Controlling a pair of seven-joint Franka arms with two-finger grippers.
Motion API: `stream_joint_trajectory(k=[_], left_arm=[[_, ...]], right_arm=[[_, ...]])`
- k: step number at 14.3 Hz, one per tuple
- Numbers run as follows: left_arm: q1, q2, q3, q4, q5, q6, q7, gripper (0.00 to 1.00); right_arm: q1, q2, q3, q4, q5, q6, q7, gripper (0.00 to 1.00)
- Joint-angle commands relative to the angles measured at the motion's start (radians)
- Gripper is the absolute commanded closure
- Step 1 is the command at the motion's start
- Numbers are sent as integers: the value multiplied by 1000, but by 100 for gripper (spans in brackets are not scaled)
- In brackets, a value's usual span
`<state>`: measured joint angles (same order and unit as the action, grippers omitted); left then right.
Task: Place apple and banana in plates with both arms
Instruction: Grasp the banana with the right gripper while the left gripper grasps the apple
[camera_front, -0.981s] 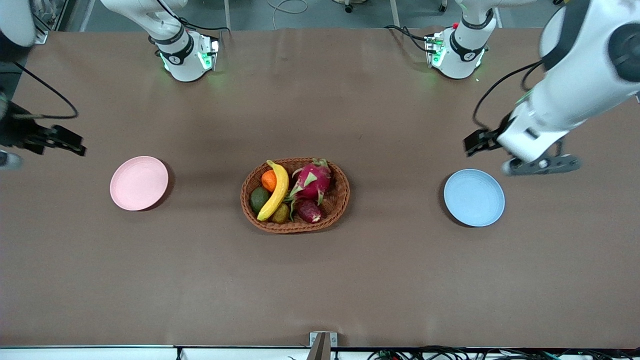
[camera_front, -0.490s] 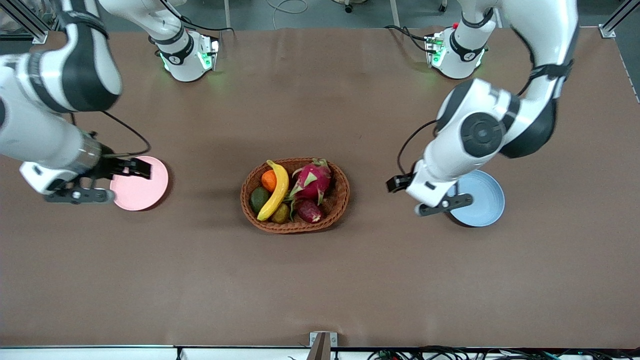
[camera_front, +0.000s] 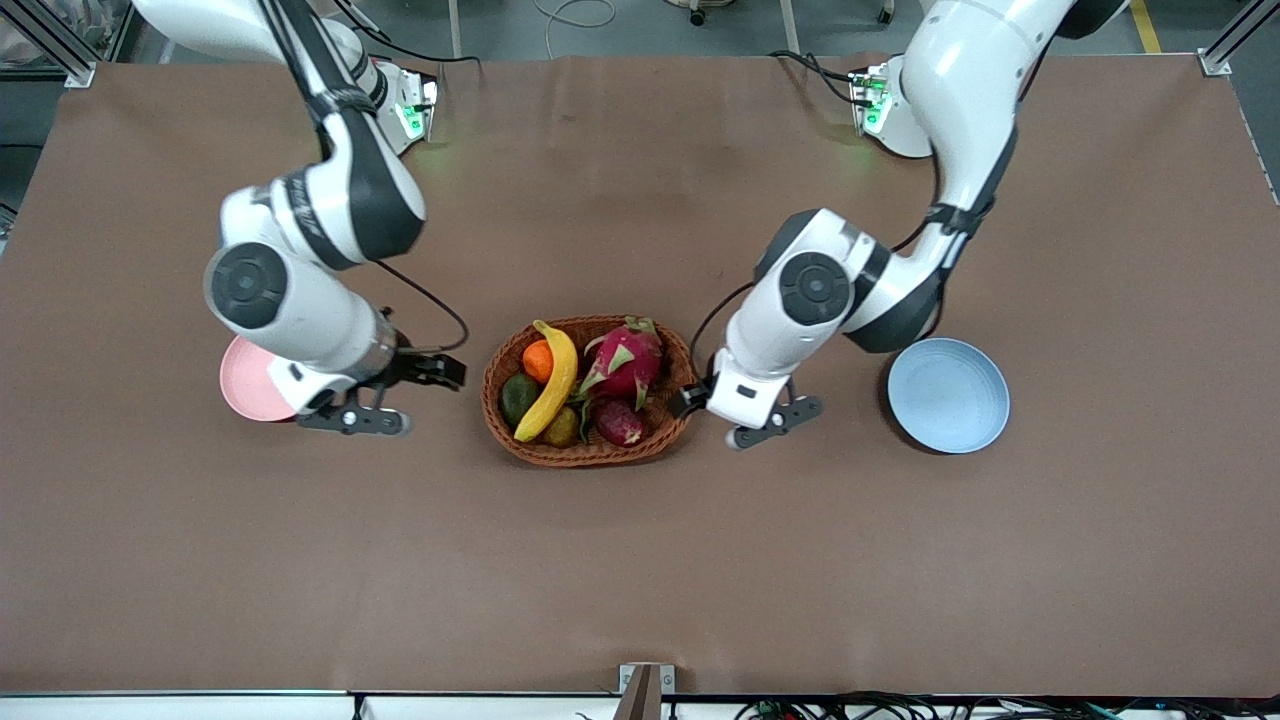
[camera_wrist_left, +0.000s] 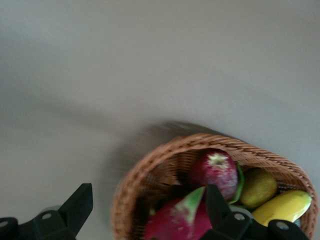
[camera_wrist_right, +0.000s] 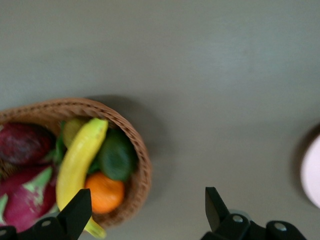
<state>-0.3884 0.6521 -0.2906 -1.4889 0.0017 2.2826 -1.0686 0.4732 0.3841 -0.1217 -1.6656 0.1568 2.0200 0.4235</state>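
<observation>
I should next grab the dark red apple (camera_front: 619, 422) by its rounded red sides with my left gripper, to put it in the blue plate (camera_front: 948, 395).
The banana (camera_front: 551, 380) and the dark red apple (camera_front: 619, 422) lie in a brown wicker basket (camera_front: 590, 459) at mid-table. My right gripper (camera_front: 448, 372) is open and empty over the table, beside the basket's rim at the right arm's end. Its wrist view shows the banana (camera_wrist_right: 77, 160) and the basket rim (camera_wrist_right: 142, 167) below my right gripper (camera_wrist_right: 145, 210). My left gripper (camera_front: 689, 400) is open and empty at the basket's rim on the left arm's end. Its wrist view shows the apple (camera_wrist_left: 214, 172) ahead of my left gripper (camera_wrist_left: 147, 210). The pink plate (camera_front: 243, 385) is partly hidden by the right arm. The blue plate (camera_front: 948, 395) is empty.
The basket also holds a pink dragon fruit (camera_front: 625, 360), an orange (camera_front: 537, 361), a dark green avocado (camera_front: 518, 397) and an olive-green fruit (camera_front: 562, 427). Brown table surface surrounds the basket and plates.
Both arms have swung in from the table's ends toward the basket. The right arm now covers part of the pink plate; the left arm has moved off the blue plate.
</observation>
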Motion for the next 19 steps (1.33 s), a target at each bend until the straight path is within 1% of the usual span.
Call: stream_joint_trajectory(k=[1,5,8,9,14,17,18,19], left_arm=[[-24,72,4,56,-3,55,-50,0],[-63,144,4,56,-5,199,-100,0],[-78,179,4,56,-5,274,-114,0],[-86,185,5,56,-5,294,-116,0],[-110,215,11,58,-2,374,-111,0],[-110,239,11,58,-2,440,-103,1],[-113,248,10,59,-2,460,-103,3],[-115,253,10,61,-2,469,-102,6]], right_arm=[[45,71,-10,47,23,52,130,0],[84,194,-10,138,23,59,295,0],[130,263,-10,208,20,59,450,0],[140,280,-10,223,20,60,483,0],[157,305,-10,224,24,60,560,0],[173,320,-10,221,23,60,563,14],[176,325,-10,219,24,60,563,18],[179,326,-10,219,24,60,563,20]])
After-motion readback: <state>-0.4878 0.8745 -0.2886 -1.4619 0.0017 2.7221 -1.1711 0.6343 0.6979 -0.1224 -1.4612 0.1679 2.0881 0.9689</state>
